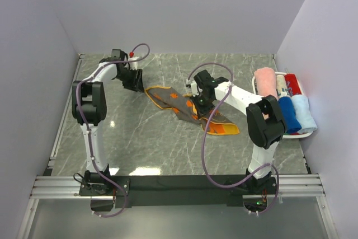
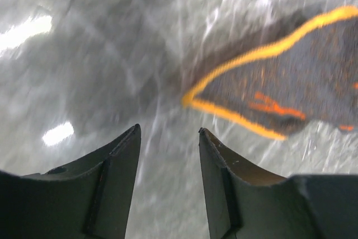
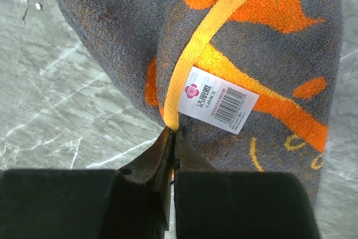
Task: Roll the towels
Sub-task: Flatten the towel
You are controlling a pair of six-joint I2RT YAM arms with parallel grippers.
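My left gripper grips the grey-and-orange towel [image 1: 184, 106] by its yellow-bordered far corner [image 1: 147, 90] next, to stretch the towel flat for rolling.
A grey-and-orange towel [image 1: 184, 106] lies crumpled in the middle of the marble table. My right gripper [image 1: 197, 101] is shut on its yellow edge band, just below a white barcode label [image 3: 219, 99], and the grey-and-orange cloth [image 3: 128, 32] hangs past the jaws. My left gripper [image 1: 135, 81] is open and empty just left of the towel's far corner; that corner with its yellow border [image 2: 268, 90] lies ahead and to the right of the fingertips [image 2: 212, 141]. Rolled pink [image 1: 265, 81], red, blue [image 1: 286, 114] and pale blue [image 1: 304, 112] towels lie in a basket.
The white oval basket [image 1: 299, 135] stands at the table's right edge against the wall. White walls close in the table on the left, back and right. Purple cables loop over both arms.
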